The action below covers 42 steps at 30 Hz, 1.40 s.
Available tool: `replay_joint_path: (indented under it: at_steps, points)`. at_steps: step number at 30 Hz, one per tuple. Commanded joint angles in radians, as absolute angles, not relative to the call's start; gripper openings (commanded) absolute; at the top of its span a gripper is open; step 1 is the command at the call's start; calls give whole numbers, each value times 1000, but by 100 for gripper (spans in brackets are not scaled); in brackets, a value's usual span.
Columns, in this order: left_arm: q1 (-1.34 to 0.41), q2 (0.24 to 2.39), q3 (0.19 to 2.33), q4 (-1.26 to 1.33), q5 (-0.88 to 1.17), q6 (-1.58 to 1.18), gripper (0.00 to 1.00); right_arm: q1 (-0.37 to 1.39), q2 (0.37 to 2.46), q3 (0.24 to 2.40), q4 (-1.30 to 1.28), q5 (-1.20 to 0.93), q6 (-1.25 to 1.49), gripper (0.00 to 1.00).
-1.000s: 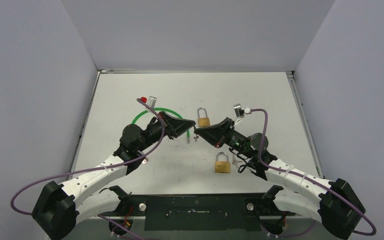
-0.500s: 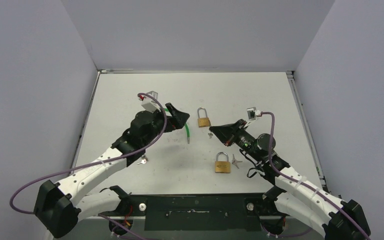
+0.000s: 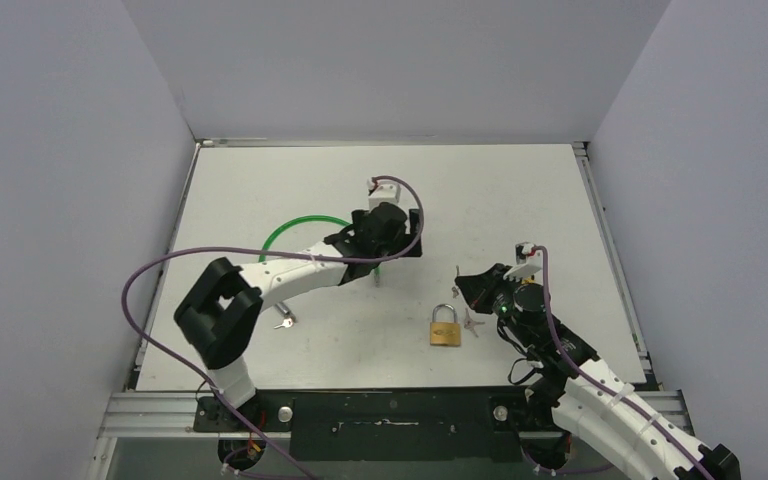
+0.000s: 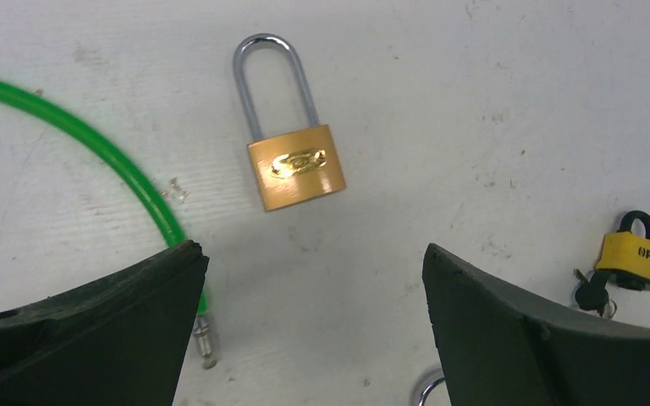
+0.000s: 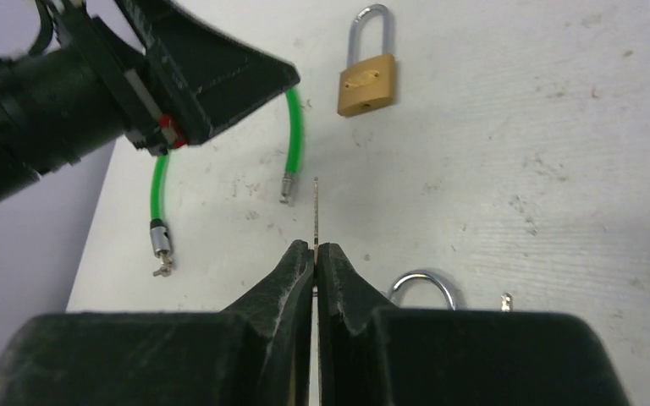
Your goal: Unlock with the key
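My left gripper will next grab the long-shackle padlock by the side edges of its brass body, so the keyhole and shackle stay free to unlock the padlock.
A thin silver key [image 5: 316, 211] sticks forward, edge-on, from my right gripper [image 5: 316, 247], which is shut on it. That gripper [image 3: 465, 285] hovers just above a brass padlock [image 3: 445, 328], whose steel shackle [image 5: 423, 283] shows beside the right finger. A second brass padlock [image 4: 296, 165] with a long shackle lies flat farther out, also seen as the padlock [image 5: 367, 83] in the right wrist view. My left gripper [image 4: 315, 254] hangs over it, open and empty. From above, the left gripper [image 3: 400, 235] hides that padlock.
A green cable lock [image 3: 300, 225] loops to the left, its metal end [image 4: 203, 334] by my left finger. A small yellow padlock [image 4: 635, 254] with keys lies to the right. Keys [image 3: 282, 323] sit in the green cable's lock end at the near left, another bunch of keys [image 3: 473, 322] beside the near padlock.
The two grippers were together at the key; my left gripper opened and swung out over the far padlock. My right gripper drew back toward the near right with the key in it.
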<state>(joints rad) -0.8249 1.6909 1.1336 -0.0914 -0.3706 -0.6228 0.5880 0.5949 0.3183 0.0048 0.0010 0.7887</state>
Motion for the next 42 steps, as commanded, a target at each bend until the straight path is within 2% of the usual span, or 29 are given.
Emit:
replay_joint_path:
  at_steps: [1, 8, 18, 26, 32, 38, 42]
  points:
    - [-846, 1854, 1334, -178, -456, -604, 97, 577, 563, 307, -69, 72, 786, 0]
    - [-854, 2027, 1482, -238, -489, -663, 96, 574, 548, 304, -92, 77, 785, 0]
    - [-849, 2165, 1559, -286, -509, -677, 81, 572, 556, 296, -116, 92, 821, 0]
    - [-835, 2265, 1666, -407, -539, -696, 74, 572, 550, 297, -120, 100, 825, 0]
    - [-826, 2317, 1730, -494, -542, -715, 61, 572, 543, 298, -128, 107, 829, 0]
    - [-823, 2296, 1716, -494, -515, -719, 31, 572, 538, 302, -135, 109, 830, 0]
    - [-823, 2193, 1643, -414, -463, -718, 20, 572, 548, 305, -104, 65, 803, 0]
